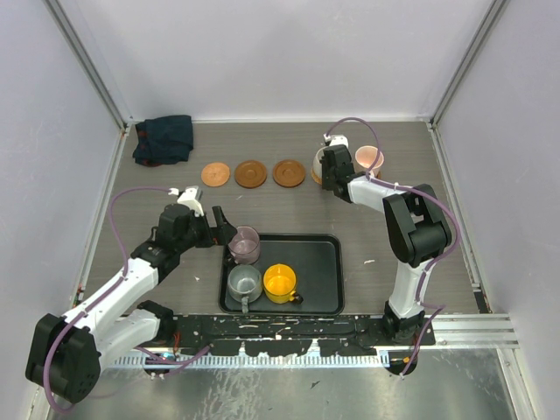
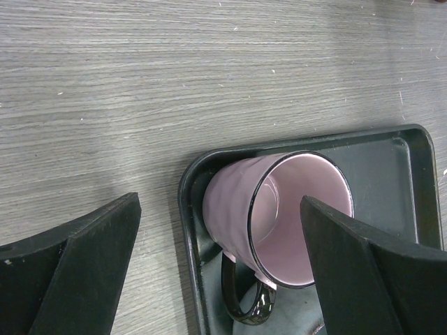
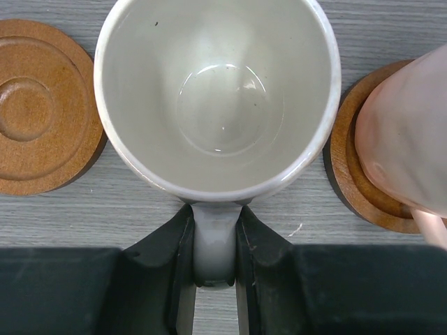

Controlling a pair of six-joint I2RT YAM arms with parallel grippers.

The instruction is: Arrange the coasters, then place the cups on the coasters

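The cream-white cup (image 1: 319, 160) is upright in the coaster row and would stand, so my right gripper opens next.
Three brown coasters (image 1: 215, 174) (image 1: 250, 173) (image 1: 289, 173) lie bare in a row at the back. To their right, my right gripper (image 1: 330, 171) (image 3: 215, 244) is shut on the handle of the cream-white cup (image 1: 319, 160) (image 3: 216, 91); the edge of a brown coaster shows under the cup. The pink cup (image 1: 368, 158) (image 3: 412, 132) stands on a coaster (image 3: 346, 164). In the black tray (image 1: 328, 280) are the purple cup (image 1: 244, 244) (image 2: 279, 216), the grey-green cup (image 1: 244, 282) and the yellow cup (image 1: 280, 282). My left gripper (image 1: 216, 229) (image 2: 220, 202) is open, its fingers above and to the left of the purple cup.
A dark folded cloth (image 1: 164, 138) lies in the back left corner. The tray's rim (image 2: 188, 181) runs under my left fingers. Frame posts and light walls border the table on three sides.
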